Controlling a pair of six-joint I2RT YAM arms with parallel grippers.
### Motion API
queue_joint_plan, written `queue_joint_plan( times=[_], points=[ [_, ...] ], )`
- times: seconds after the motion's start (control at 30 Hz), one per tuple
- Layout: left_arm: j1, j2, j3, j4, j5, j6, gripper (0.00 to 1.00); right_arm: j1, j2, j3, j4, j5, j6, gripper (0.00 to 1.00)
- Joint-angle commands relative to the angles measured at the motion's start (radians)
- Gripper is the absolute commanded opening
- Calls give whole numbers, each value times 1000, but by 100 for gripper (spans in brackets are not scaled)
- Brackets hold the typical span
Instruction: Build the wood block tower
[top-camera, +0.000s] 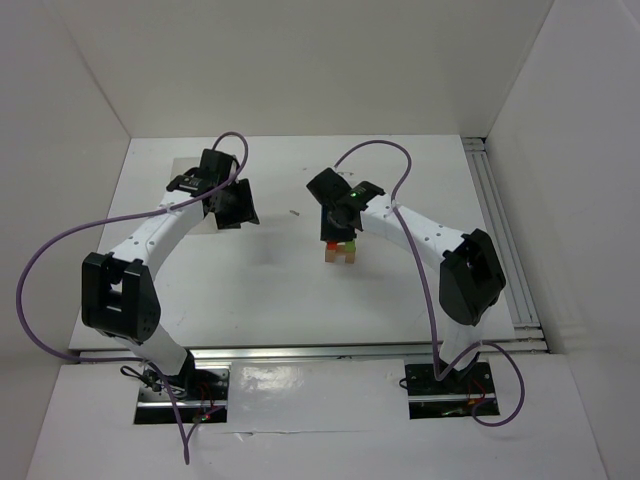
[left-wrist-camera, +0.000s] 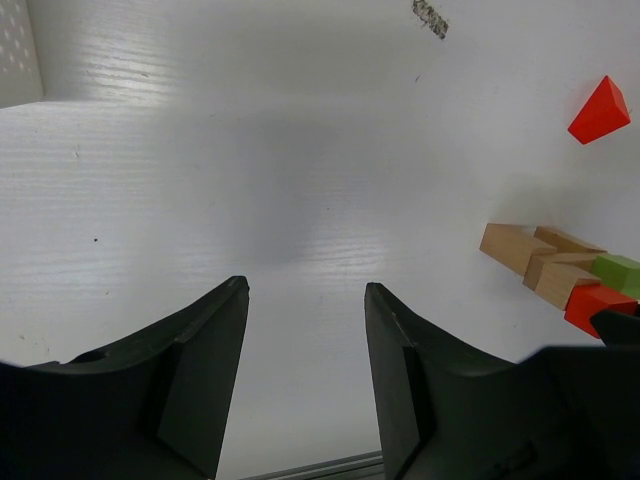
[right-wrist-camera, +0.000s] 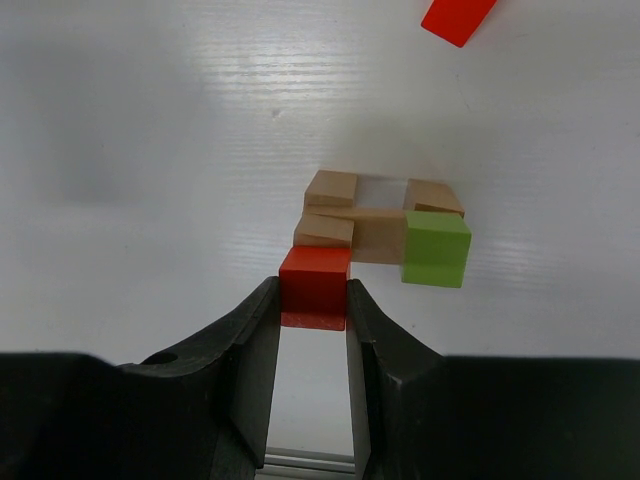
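Observation:
My right gripper should open now, because the red cube sits squarely on top of the tan blocks and would stay there.
The wood block tower stands at mid-table: tan blocks form its base, with a lime green cube on the right end. My right gripper is shut on a red cube and holds it on top of the left end of the tan blocks, one block higher than the green cube. The red cube rests squarely on them. A loose red wedge lies beyond the tower. My left gripper is open and empty over bare table, left of the tower. The red wedge also shows in the left wrist view.
A corner of a white box shows at the far left of the left wrist view. A small dark scuff mark lies between the two grippers. White walls enclose the table, and a metal rail runs along its right side.

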Motion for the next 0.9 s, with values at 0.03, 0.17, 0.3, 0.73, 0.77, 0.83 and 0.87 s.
queue_joint_plan(
  times=[0.03, 0.17, 0.3, 0.73, 0.77, 0.83, 0.87],
  points=[
    [7, -34, -10, 14, 2, 8, 62, 13, 10, 13, -6, 7, -5, 34],
    [7, -34, -10, 14, 2, 8, 62, 13, 20, 22, -6, 7, -5, 34],
    [7, -34, -10, 14, 2, 8, 62, 13, 29, 33, -6, 16, -15, 35],
    [7, -43, -10, 14, 2, 8, 62, 13, 29, 33, -15, 25, -15, 45],
    [7, -43, -10, 14, 2, 8, 62, 13, 38, 42, -15, 25, -15, 51],
    [7, -43, -10, 23, 2, 8, 62, 13, 38, 52, -24, 25, -25, 69],
    [7, -43, -10, 23, 2, 8, 62, 13, 38, 64, -24, 25, -25, 74]
  ],
)
